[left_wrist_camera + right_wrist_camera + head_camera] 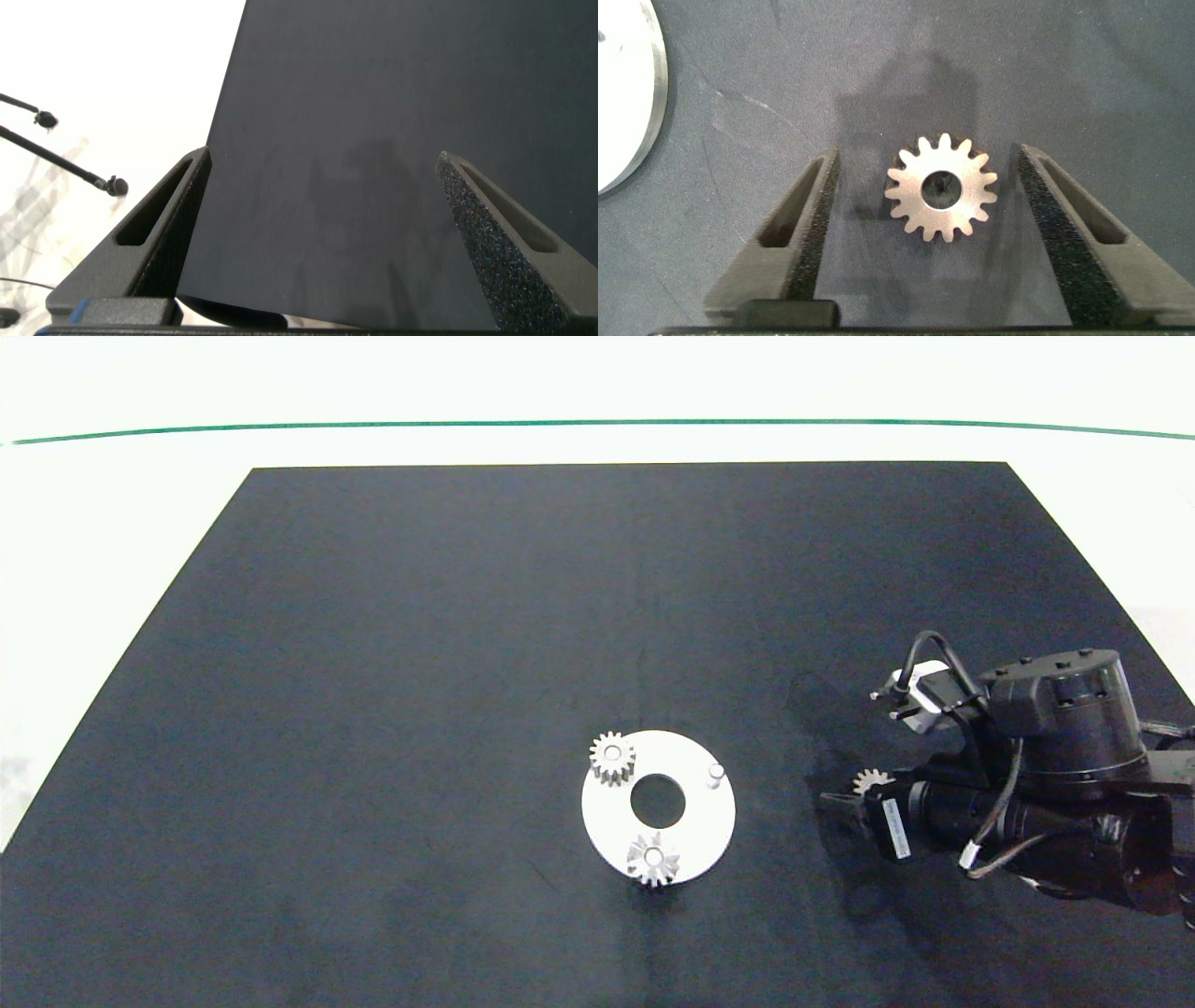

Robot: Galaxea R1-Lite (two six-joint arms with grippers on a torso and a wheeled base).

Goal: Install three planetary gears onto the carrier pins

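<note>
The third gear has to slide onto the third pin through its free centre hole. My right gripper will next hold that gear by its toothed rim (900,193).
On the black mat lies the white carrier disc (698,823) with a large centre hole. Two planetary gears sit on carrier pins, one at the disc's far left (611,758) and one at its near edge (653,861). The third pin (716,775) stands bare at the right. To the right of the disc, the third gear (869,782) (941,187) lies flat on the mat. My right gripper (926,152) is over it, open, with a finger on each side and a gap to both. The left gripper (322,157) is open and holds nothing.
The black mat (420,663) covers the table, with white floor beyond it. The left wrist view shows bare mat and its edge against the white floor (112,65). The disc's rim (626,93) shows in the right wrist view.
</note>
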